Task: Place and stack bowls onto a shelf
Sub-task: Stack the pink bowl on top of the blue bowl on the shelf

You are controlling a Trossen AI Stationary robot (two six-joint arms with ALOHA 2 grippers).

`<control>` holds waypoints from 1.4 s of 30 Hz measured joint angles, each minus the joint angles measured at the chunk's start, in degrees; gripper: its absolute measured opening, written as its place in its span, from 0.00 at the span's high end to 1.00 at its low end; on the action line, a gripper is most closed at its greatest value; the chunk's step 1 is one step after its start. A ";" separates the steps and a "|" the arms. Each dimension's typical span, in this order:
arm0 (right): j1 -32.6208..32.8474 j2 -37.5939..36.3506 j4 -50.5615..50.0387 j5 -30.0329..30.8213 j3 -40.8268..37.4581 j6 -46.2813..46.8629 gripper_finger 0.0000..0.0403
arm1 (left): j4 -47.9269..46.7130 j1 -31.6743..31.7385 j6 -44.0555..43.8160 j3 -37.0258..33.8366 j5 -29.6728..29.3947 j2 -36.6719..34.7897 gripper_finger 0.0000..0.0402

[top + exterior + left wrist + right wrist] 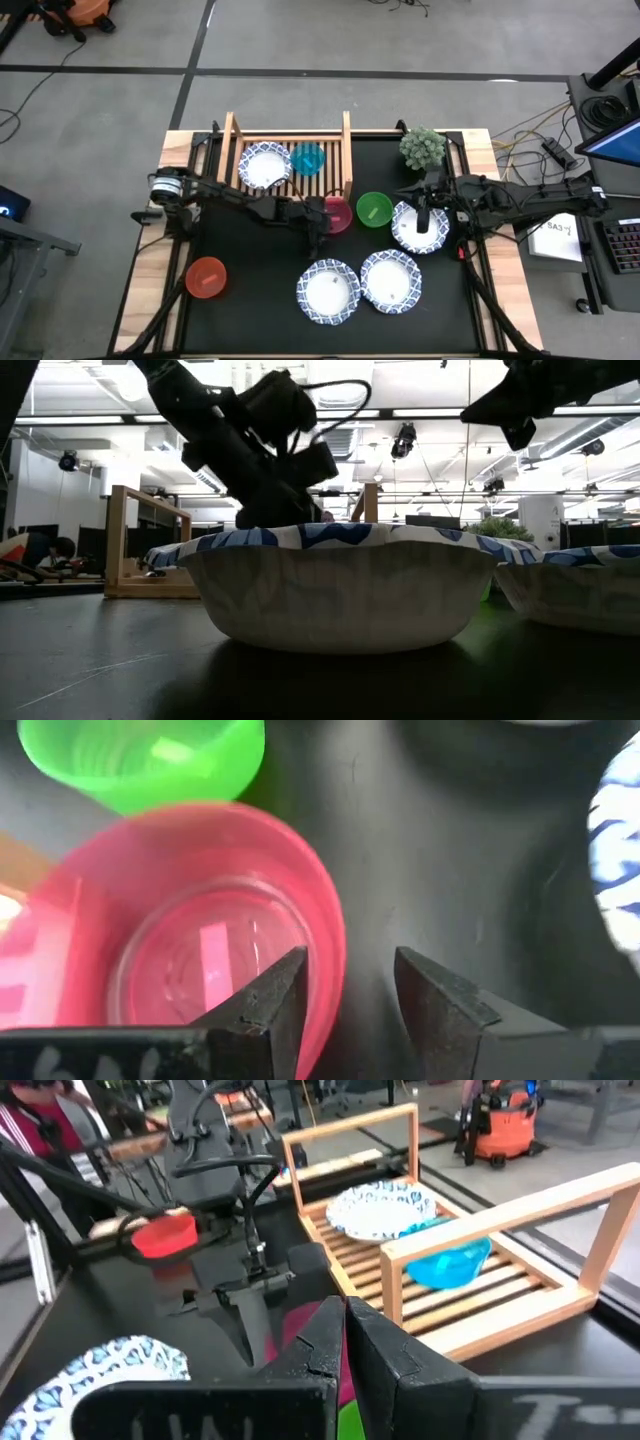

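The pink bowl is to be stacked into the blue bowl on the shelf, so the left gripper needs to grip it by its rim next.
My left gripper is open and points down at the pink bowl, which sits on the table just in front of the shelf. One finger stands over the bowl's inside, the other outside its rim. A white patterned bowl and the blue bowl rest on the shelf's slats. The green bowl sits right of the pink one. My right gripper is shut and empty, above another white bowl. My left gripper straddles the pink bowl's rim on its near side, coming from above, one finger inside and one finger outside. Whether either finger touches the rim I cannot tell. The bowl sits flat on the table.
Two more white bowls sit near the table's near edge, and the red bowl near the left front. A small green plant stands right of the shelf. The shelf's right half in front of the blue bowl is bare slats.
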 joint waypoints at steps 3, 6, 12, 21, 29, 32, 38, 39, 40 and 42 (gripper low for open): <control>0.00 -0.01 0.22 0.00 -0.05 0.07 0.98 | -1.12 -0.01 -0.05 0.59 -0.08 0.82 0.71; 0.00 0.06 -0.17 0.00 -0.05 -0.09 0.98 | -1.14 -0.02 -0.38 0.71 -0.07 1.29 0.77; 0.00 0.43 -0.48 0.02 -0.05 -0.31 0.98 | -1.23 0.07 0.06 0.71 -0.05 1.74 0.95; 0.00 0.41 -0.54 0.02 -0.03 -0.26 0.98 | -5.43 -0.21 3.19 0.67 0.28 -3.92 1.00; 0.00 0.41 -0.80 0.02 0.00 -0.37 0.98 | -16.56 0.82 10.42 0.67 -0.14 -20.33 1.00; 0.00 0.41 -0.82 0.02 0.01 -0.39 0.98 | -19.97 3.19 13.40 0.67 -4.46 -25.29 1.00; 0.00 0.41 -0.87 0.02 0.06 -0.42 0.98 | -21.54 13.66 18.01 0.67 -7.13 -29.30 1.00; 0.00 0.41 -0.84 0.02 0.06 -0.42 0.98 | -21.53 16.03 18.35 0.67 -7.06 -29.10 1.00; 0.00 0.41 -0.87 0.02 0.06 -0.45 0.98 | -21.26 18.30 18.42 0.67 -6.78 -28.53 1.00; 0.00 0.41 -0.87 0.03 0.06 -1.11 0.98 | -19.81 22.86 17.42 0.67 -3.67 -26.92 1.00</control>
